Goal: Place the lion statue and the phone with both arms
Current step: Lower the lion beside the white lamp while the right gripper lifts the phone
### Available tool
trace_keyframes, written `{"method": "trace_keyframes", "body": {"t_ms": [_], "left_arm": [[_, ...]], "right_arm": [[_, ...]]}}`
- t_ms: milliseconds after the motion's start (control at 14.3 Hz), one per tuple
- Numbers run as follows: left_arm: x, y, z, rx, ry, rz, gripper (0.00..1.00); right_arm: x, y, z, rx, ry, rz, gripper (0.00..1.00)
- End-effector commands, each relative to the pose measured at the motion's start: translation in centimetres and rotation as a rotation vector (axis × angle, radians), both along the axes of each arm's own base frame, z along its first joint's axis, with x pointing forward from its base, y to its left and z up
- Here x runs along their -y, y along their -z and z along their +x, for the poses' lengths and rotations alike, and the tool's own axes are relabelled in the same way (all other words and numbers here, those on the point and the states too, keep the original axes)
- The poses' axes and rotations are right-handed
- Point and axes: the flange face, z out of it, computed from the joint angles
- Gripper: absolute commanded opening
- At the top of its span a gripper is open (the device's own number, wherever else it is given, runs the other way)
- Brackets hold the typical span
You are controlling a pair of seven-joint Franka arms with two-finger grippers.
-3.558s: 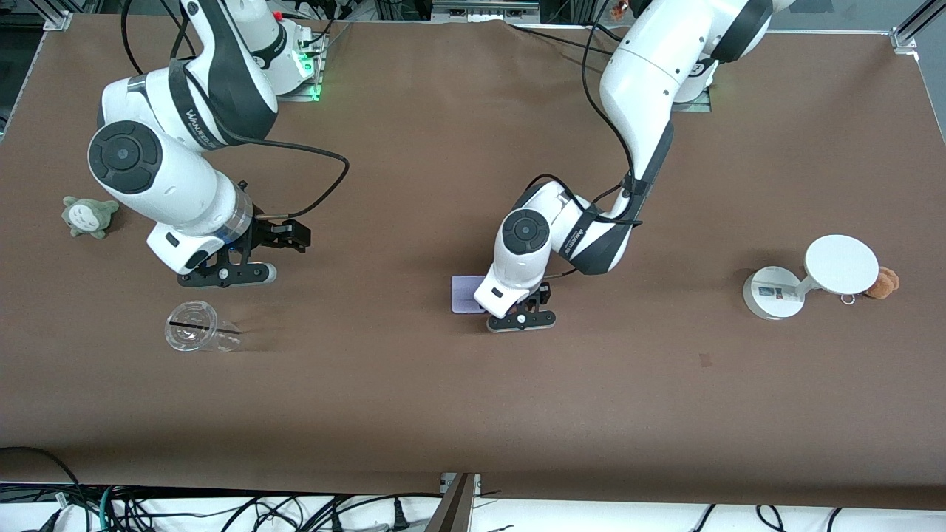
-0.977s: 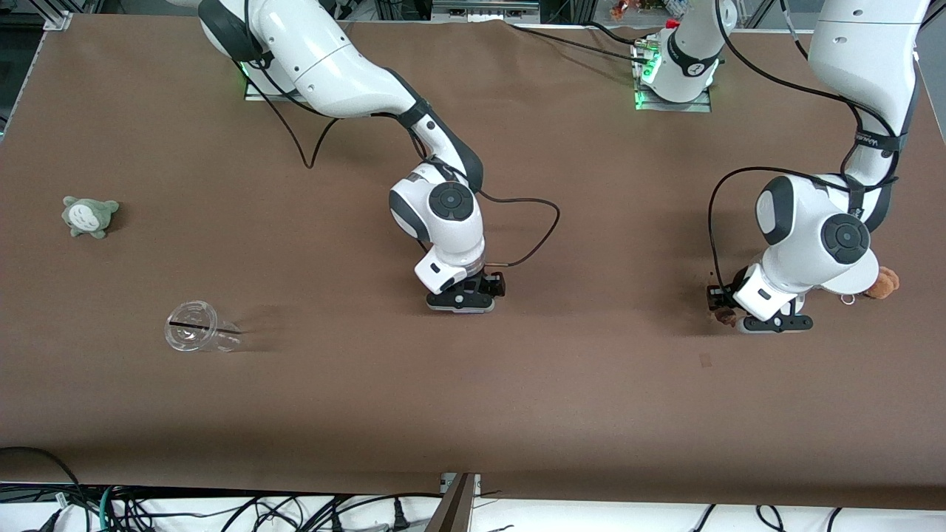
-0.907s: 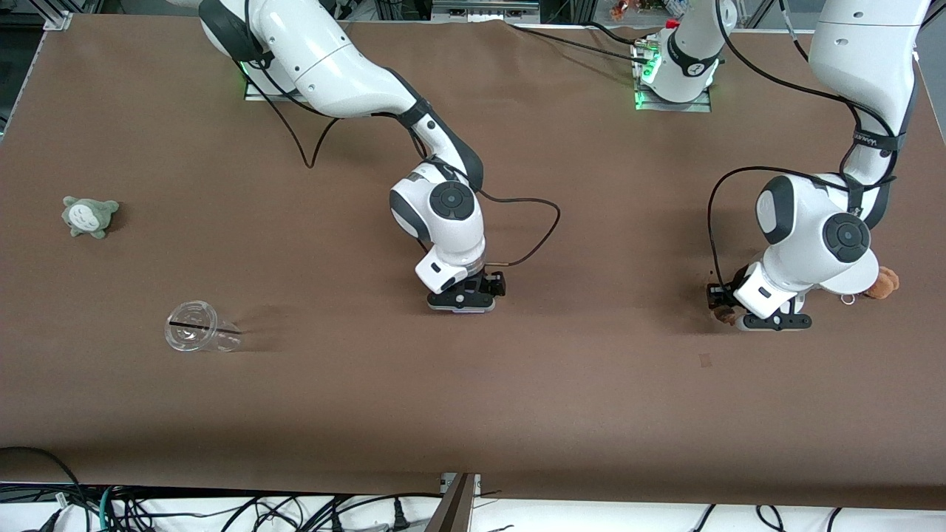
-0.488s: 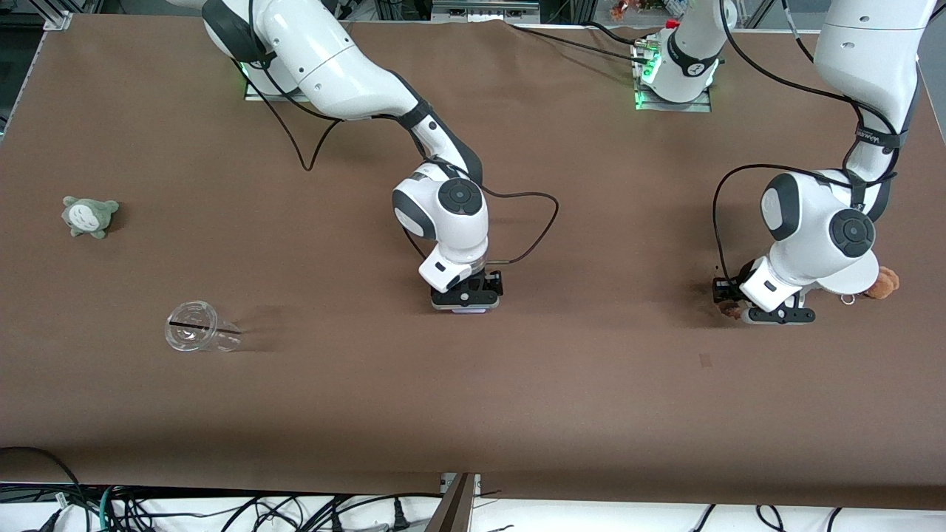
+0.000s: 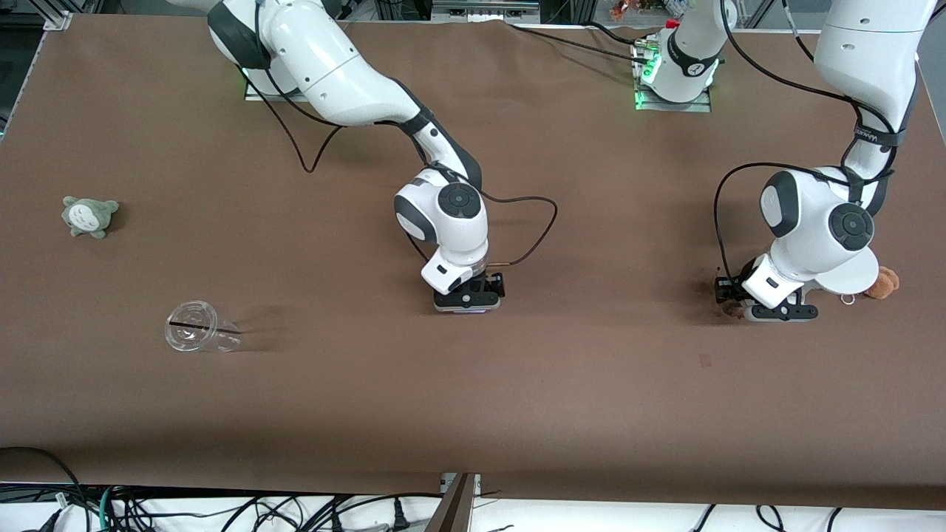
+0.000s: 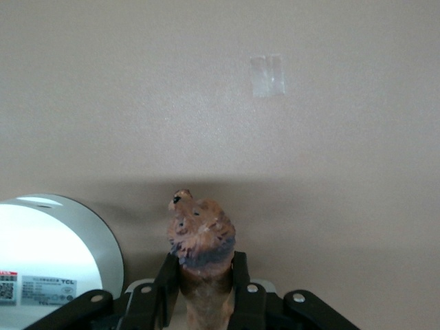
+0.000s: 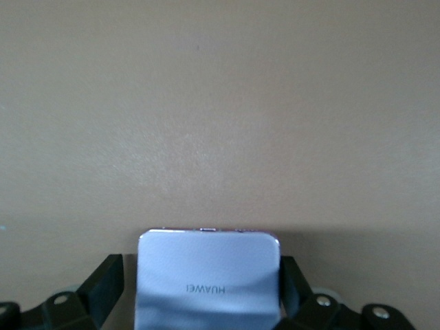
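Observation:
The lion statue (image 5: 729, 310) (image 6: 201, 237) stands low on the tabletop close beside the white stand, so it is time for my left gripper to release it.
My left gripper (image 5: 748, 313) is shut on the lion statue (image 5: 729, 310), a small brown figurine, low over the table at the left arm's end. In the left wrist view the lion statue (image 6: 201, 237) sticks out past the gripper (image 6: 203, 275), dark mane end outward. My right gripper (image 5: 467, 304) is down at the table's middle, open around the phone (image 5: 461, 311), of which only a pale sliver shows. In the right wrist view the lavender phone (image 7: 206, 275) fills the gap between the black fingers (image 7: 110, 278) of the gripper (image 7: 205, 292).
A white stand's disc (image 5: 861, 279) shows past the left arm, with an orange-brown plush (image 5: 884, 283) beside it; its round base (image 6: 55, 247) lies close to the lion. A tape mark (image 5: 705, 360) is nearer the camera. A clear cup (image 5: 196, 336) and a grey-green plush (image 5: 89, 216) lie out on the right arm's side.
Over the last second both grippers shifted only slightly. 3.6 s ago the left gripper was at the phone and the right arm was near the cup.

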Motion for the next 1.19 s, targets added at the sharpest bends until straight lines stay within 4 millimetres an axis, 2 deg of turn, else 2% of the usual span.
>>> {"method": "trace_keyframes", "body": {"t_ms": [0, 140, 209, 279, 349, 419, 488, 558, 767, 907, 1116], "left_arm": [[-0.3, -0.1, -0.7, 0.031, 0.012, -0.008, 0.02], [-0.4, 0.2, -0.9, 0.032, 0.015, -0.002, 0.05], [-0.7, 0.2, -0.9, 0.032, 0.01, -0.002, 0.09], [-0.8, 0.2, -0.9, 0.032, 0.007, -0.002, 0.25], [-0.8, 0.1, -0.7, 0.035, 0.008, -0.001, 0.5], [-0.9, -0.1, -0.6, 0.038, 0.007, -0.001, 0.68], [-0.8, -0.3, -0.4, 0.042, 0.008, -0.001, 1.0], [-0.8, -0.7, -0.2, 0.047, 0.008, 0.0, 1.0], [-0.7, -3.0, 1.3, 0.035, 0.002, -0.007, 1.0], [-0.3, -5.1, 1.7, 0.006, 0.0, -0.017, 1.0], [0.8, -7.8, 2.2, -0.009, -0.045, -0.025, 1.0]], "right_arm": [[-0.4, 0.1, 0.4, 0.02, 0.006, 0.008, 1.0], [0.0, -0.7, 1.0, 0.008, 0.039, 0.02, 0.96], [0.4, -1.3, 1.3, -0.007, 0.056, 0.02, 0.86], [0.5, -1.5, 1.3, -0.015, 0.058, 0.012, 0.71], [0.6, -2.0, 1.3, -0.022, 0.062, 0.001, 0.57], [1.1, -2.9, 1.9, -0.02, 0.064, -0.003, 0.48], [1.9, -3.4, 2.6, -0.021, 0.062, -0.004, 0.46], [2.7, -3.8, 3.1, -0.029, 0.056, -0.015, 0.46], [4.9, -6.7, 3.8, -0.076, -0.009, -0.087, 0.46], [8.4, -8.2, 4.7, -0.105, -0.067, -0.136, 0.46], [14.9, -9.6, 6.2, -0.142, -0.16, -0.174, 0.47]]}}
